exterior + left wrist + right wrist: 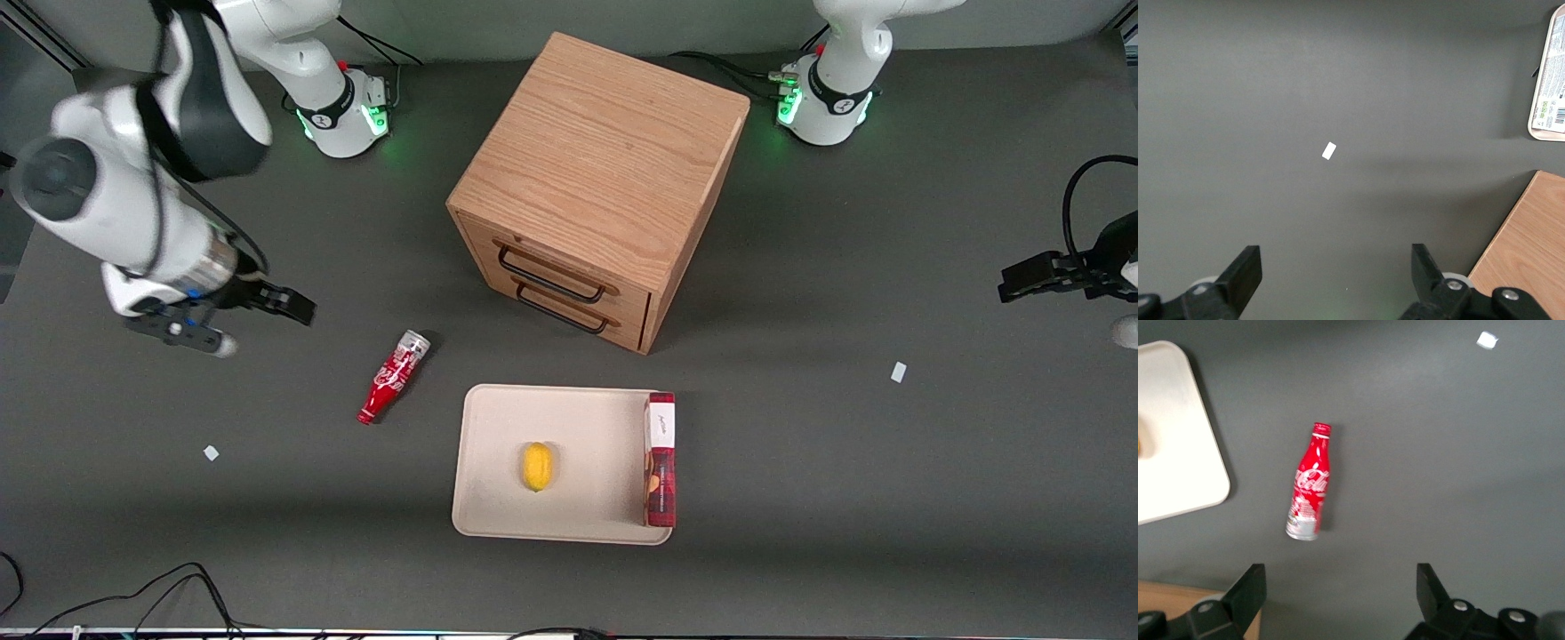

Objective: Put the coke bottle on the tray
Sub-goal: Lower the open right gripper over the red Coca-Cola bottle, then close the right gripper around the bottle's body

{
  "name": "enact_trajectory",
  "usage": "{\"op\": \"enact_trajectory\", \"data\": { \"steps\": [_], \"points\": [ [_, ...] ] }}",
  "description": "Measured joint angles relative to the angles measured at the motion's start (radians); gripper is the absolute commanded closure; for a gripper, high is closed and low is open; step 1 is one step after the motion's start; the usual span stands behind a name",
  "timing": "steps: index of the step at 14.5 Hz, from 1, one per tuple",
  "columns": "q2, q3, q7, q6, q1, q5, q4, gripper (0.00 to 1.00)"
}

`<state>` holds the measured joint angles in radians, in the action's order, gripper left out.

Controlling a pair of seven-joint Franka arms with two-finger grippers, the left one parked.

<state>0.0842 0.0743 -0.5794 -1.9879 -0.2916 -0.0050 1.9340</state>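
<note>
The red coke bottle will be set on the tray, so next my right gripper will grab the bottle by its labelled body [392, 379] [1307, 497].
The coke bottle [392, 378] is small and red with white script, a silver base and a red cap. It lies on its side on the dark table beside the tray, cap end nearer the front camera. It also shows in the right wrist view [1310, 483]. The cream-beige tray [498, 462] lies flat in front of the wooden cabinet. My right gripper [258, 311] hangs open and empty above the table, apart from the bottle, toward the working arm's end. Its two black fingers [1248, 593] stand wide apart over bare table.
A yellow lemon [537, 466] and a red snack box [660, 460] lie on the tray. A wooden drawer cabinet [596, 187] with two black handles stands farther from the front camera than the tray. Small white paper scraps [211, 452] lie on the table.
</note>
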Motion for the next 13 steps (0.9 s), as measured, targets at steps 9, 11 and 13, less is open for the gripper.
{"op": "enact_trajectory", "data": {
  "steps": [9,11,13],
  "points": [
    [0.241,-0.059,-0.256,-0.366,-0.006,0.000,0.098,0.00],
    [0.292,-0.059,-0.281,-0.440,-0.005,0.000,0.108,0.00],
    [0.341,-0.059,-0.294,-0.520,-0.006,0.000,0.127,0.00]
  ]
}}
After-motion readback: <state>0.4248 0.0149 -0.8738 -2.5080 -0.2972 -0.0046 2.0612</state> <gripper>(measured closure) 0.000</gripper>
